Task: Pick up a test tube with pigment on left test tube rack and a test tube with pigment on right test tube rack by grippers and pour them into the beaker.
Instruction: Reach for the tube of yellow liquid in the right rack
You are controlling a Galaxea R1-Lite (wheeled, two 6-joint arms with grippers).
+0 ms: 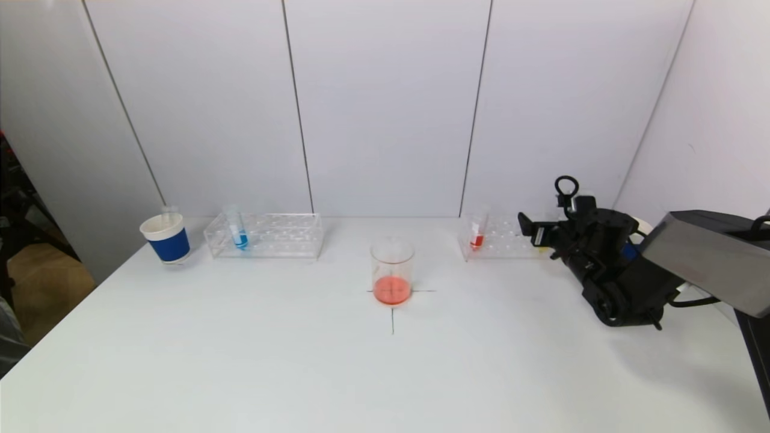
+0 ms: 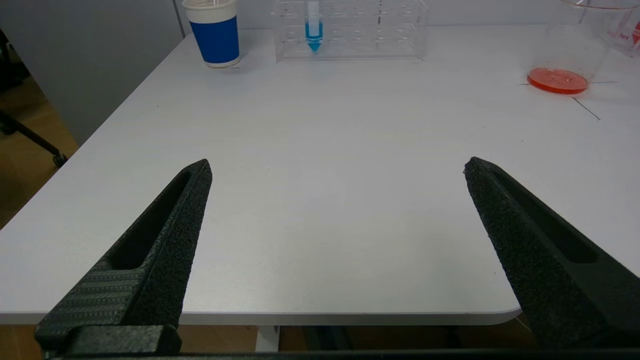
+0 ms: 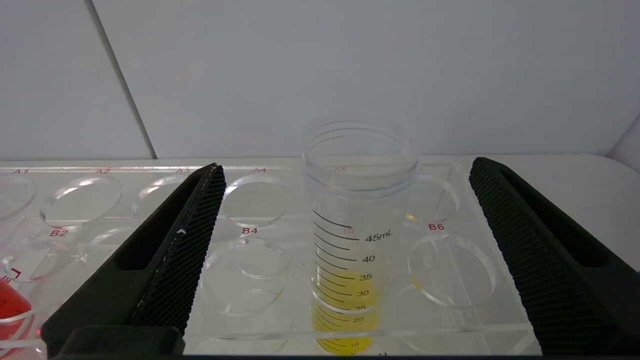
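Note:
Both fingers reach forward beside the yellow tube's graduated side, over the clear rack, so my right gripper closes on the yellow tube next.
The clear beaker holds orange-red liquid at the table's middle, and it shows in the left wrist view. The left rack holds a blue-pigment tube. The right rack holds a red-pigment tube. My right gripper is at that rack's right part. In the right wrist view it is open, with a yellow-pigment tube standing in the rack between its fingers, untouched. My left gripper is open and empty over the table's front edge, out of the head view.
A blue and white paper cup stands left of the left rack. Another cup is mostly hidden behind my right arm. White wall panels close off the back and sides. A black cross is marked under the beaker.

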